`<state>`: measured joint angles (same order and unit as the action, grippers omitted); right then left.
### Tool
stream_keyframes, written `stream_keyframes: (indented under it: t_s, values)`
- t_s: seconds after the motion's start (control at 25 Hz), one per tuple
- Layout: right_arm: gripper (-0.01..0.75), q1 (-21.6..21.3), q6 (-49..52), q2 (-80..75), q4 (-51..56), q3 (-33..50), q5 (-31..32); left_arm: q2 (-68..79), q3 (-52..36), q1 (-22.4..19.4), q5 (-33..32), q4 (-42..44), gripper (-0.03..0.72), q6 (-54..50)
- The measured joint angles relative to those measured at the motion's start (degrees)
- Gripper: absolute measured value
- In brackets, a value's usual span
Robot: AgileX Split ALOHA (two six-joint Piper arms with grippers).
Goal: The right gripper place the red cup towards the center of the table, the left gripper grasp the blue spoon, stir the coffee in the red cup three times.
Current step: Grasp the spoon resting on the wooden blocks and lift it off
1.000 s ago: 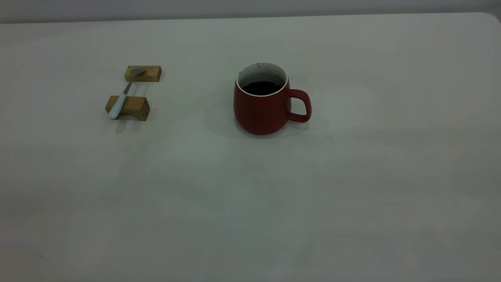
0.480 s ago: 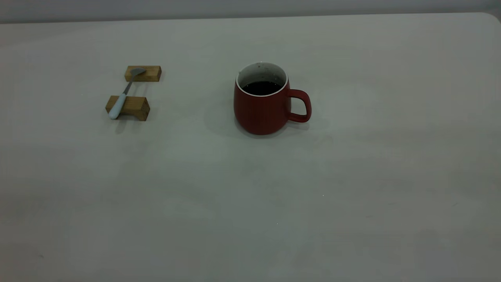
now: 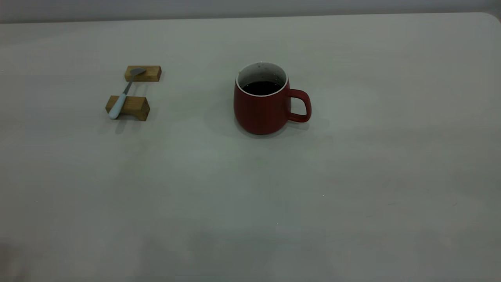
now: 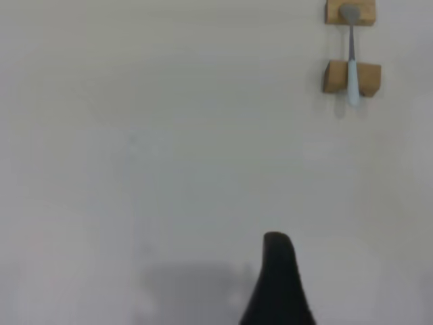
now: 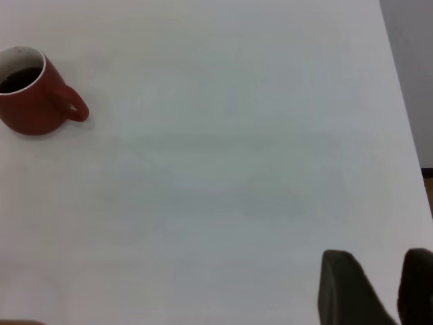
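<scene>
My left gripper should next take hold of the blue spoon by its light-blue handle (image 3: 118,106), so it can stir the coffee in the red cup (image 3: 261,105).
The red cup (image 3: 261,105) stands upright near the middle of the table (image 3: 352,196), its handle turned to the right side of the exterior view. Dark coffee (image 3: 261,87) lies flat inside it. The blue spoon (image 3: 124,94) rests across two wooden blocks at the left, bowl on the far one. Neither gripper appears in the exterior view. My left gripper shows only as one dark finger (image 4: 279,277), far from the spoon (image 4: 352,61), with nothing beside it. My right gripper (image 5: 380,271) hovers over bare table, well away from the cup (image 5: 34,101), its fingers slightly apart and empty.
The far wooden block (image 3: 143,73) and the near wooden block (image 3: 133,107) hold the spoon off the tabletop. In the right wrist view the table's side edge (image 5: 406,135) runs close to my right gripper. Wide bare tabletop surrounds the cup.
Cup, spoon and blocks have not moved. Only faint shadows have shifted along the near part of the table.
</scene>
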<state>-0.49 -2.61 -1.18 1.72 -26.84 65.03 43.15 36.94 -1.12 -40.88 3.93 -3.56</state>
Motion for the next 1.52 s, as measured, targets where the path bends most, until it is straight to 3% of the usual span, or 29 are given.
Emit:
stream_keyframes:
  t_s: [0.32, 0.96, 1.52]
  values:
    - [0.236, 0.0, 0.0, 0.0, 0.0, 0.0, 0.0, 26.3, 5.0, 0.0, 12.2, -7.7, 0.666, 2.1]
    - [0.236, 0.0, 0.0, 0.0, 0.0, 0.0, 0.0, 67.9, 26.2, 7.9, 16.1, -11.8, 0.663, 4.7]
    - [0.237, 0.0, 0.0, 0.0, 0.0, 0.0, 0.0, 86.6, 37.2, 8.4, 16.1, -12.2, 0.637, 4.7]
